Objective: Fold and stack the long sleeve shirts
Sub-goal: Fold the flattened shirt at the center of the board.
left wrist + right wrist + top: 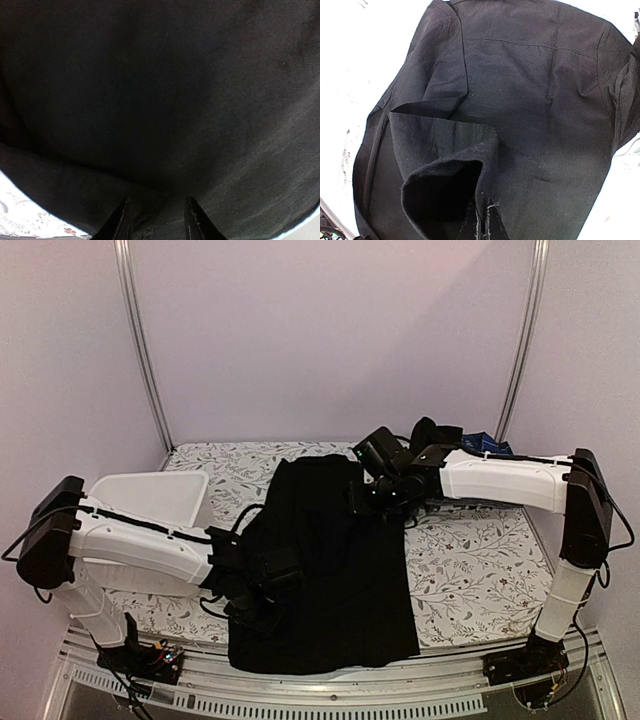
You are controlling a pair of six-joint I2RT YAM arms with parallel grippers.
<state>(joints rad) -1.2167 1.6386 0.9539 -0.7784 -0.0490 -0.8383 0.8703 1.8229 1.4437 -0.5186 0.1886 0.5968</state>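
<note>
My left gripper's fingers reach down to the cloth on either side of the end of the black shirt's fold, so it is time to close.
A black long sleeve shirt [330, 570] lies spread down the middle of the table. My left gripper [262, 598] rests on its lower left part. In the left wrist view black cloth [165, 100] fills the frame, and the left gripper [157, 204] stands open just over it, its two fingers apart. My right gripper [375, 500] is at the shirt's upper right edge. In the right wrist view it [486, 212] is shut on a raised fold of the black shirt [530, 100]. A blue plaid shirt [485, 443] shows at the back right, mostly hidden behind the right arm.
A white plastic basket [140, 478] stands at the back left, beside the left arm. A floral cloth [470, 570] covers the table. Metal posts rise at both back corners, and the table's front rail runs below the shirt's hem.
</note>
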